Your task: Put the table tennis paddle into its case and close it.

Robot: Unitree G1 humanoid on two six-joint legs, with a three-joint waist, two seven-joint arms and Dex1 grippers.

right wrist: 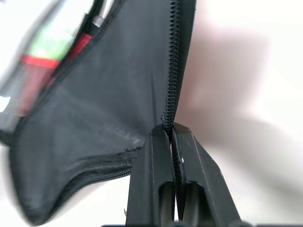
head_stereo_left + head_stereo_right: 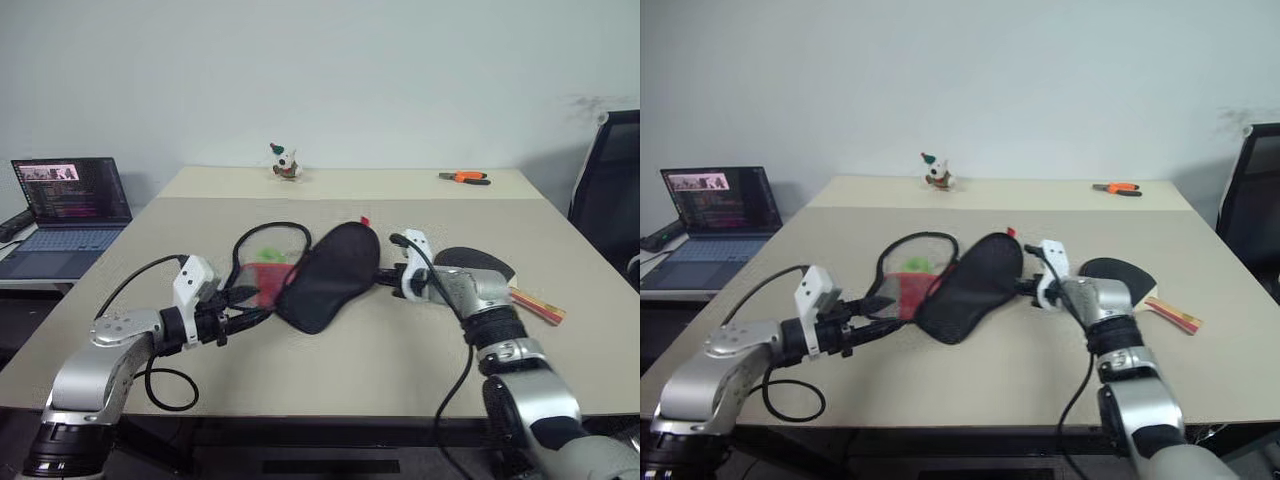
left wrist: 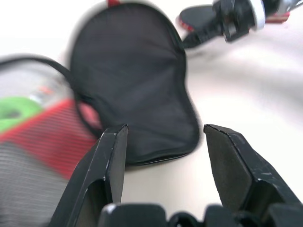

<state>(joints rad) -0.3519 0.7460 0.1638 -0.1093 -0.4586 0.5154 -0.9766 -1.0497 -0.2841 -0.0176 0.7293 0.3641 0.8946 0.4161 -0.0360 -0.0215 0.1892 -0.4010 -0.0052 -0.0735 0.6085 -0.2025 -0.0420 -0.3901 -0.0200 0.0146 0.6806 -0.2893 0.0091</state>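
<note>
The black flap's zip edge point(image 2: 378, 250) slants up above the tabletop where its shadow falls, so my right gripper now stays closed on the flap. It's too early to let go: I should raise the gripper about 4 cm first, then open it.
The case point(image 2: 330, 275) lies unzipped mid-table. Its black flap is raised, and its red lower half point(image 2: 268, 277) with a mesh pocket lies to the left with a green ring point(image 2: 270, 255) on it. My right gripper point(image 1: 169, 128) is shut on the zip edge of the flap, at the case's right side point(image 2: 382, 272). The table tennis paddle point(image 2: 477, 262) lies flat on the table just right of that gripper, with its striped handle point(image 2: 537, 304) pointing right. My left gripper point(image 3: 165, 137) stands open at the case's left side point(image 2: 238, 298), with nothing between its fingers.
A laptop point(image 2: 70, 200) sits on a side desk at the left. A small toy figure point(image 2: 285, 162) and orange pliers point(image 2: 465, 178) lie at the table's far edge. A black chair point(image 2: 610, 190) stands at the right. A black cable point(image 2: 165, 385) loops by the front edge.
</note>
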